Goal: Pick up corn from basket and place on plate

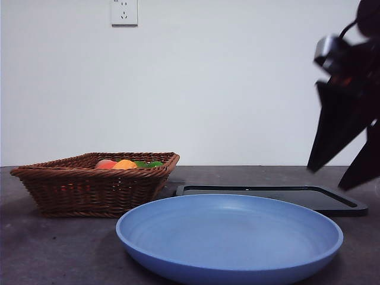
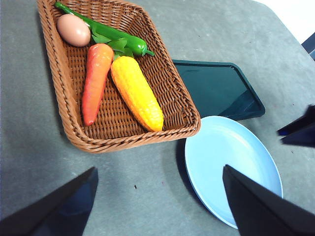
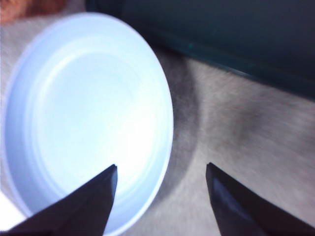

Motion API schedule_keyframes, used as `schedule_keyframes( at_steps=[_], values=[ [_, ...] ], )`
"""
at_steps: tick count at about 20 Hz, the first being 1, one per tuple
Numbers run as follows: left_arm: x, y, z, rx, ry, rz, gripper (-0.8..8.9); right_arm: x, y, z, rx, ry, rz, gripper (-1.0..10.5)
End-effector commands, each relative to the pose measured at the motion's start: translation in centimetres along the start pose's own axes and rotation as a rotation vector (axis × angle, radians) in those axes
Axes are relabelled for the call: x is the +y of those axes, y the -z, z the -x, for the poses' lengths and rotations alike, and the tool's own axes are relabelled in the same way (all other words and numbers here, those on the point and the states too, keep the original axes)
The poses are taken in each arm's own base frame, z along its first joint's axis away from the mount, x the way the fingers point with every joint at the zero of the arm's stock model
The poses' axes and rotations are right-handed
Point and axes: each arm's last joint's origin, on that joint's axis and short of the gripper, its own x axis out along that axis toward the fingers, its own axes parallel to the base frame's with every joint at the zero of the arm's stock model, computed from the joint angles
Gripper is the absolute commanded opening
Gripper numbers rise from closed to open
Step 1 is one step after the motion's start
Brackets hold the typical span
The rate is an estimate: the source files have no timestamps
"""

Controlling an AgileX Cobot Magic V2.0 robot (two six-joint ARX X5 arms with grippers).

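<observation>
The plate's broad side is wider than my open fingers, so my right gripper needs to grab the plate by its thin rim [image 1: 339, 234] [image 3: 161, 180] next.
The corn [image 2: 137, 92], an orange-yellow cob, lies in the brown wicker basket [image 2: 123, 140] beside a carrot; from the front only its top [image 1: 125, 164] peeks over the basket [image 1: 89, 190] rim. The light-blue plate [image 2: 231, 162] sits bare next to the basket, near and large in the front view [image 1: 231, 237]. My left gripper [image 2: 159, 168] hangs open high above the table, between basket and plate, holding nothing. My right gripper [image 1: 325, 178] is only part open and hovers near the plate's [image 3: 74, 113] right edge.
A carrot [image 2: 96, 81], an egg [image 2: 73, 30] and a green pepper [image 2: 113, 35] share the basket with the corn. A flat black tray [image 2: 216, 88] lies behind the plate [image 1: 267, 193]. The table is grey. A wall socket [image 1: 124, 12] is on the back wall.
</observation>
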Motion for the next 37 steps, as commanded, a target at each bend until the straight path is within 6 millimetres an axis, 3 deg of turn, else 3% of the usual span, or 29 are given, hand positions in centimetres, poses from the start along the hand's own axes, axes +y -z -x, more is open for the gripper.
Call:
schedule_keyframes(
  at_steps=[1,9,14,22,26,30,37],
  values=[
    [-0.2,-0.5,0.2,-0.017,0.010,-0.009,4.13,-0.1,-0.7,-1.3,0.019,-0.009,0.003,3.0],
    [-0.2,-0.5,0.2,-0.017,0.010,-0.009,4.13,-0.5,-0.8,-4.9,0.102,-0.023,0.010,2.4],
    [-0.2,-0.5,0.1,-0.014,0.010,-0.007,4.13,-0.6,-0.8,-5.1,0.106,-0.021,0.004,0.5],
    [-0.1,-0.5,0.0,-0.006,0.009,-0.002,4.12,-0.8,-0.8,-4.8,0.095,0.037,-0.042,0.0],
    [0.1,-1.0,-0.5,0.017,0.006,0.031,4.12,-0.3,-0.6,-2.5,0.057,0.040,-0.050,0.0],
    [-0.4,-3.2,-1.1,0.040,0.012,0.012,4.12,0.9,0.2,1.6,-0.026,0.053,-0.043,0.0],
    [-1.6,-7.6,-6.2,0.134,-0.046,-0.055,4.12,2.3,1.9,7.5,-0.246,0.071,-0.025,0.0]
  ],
)
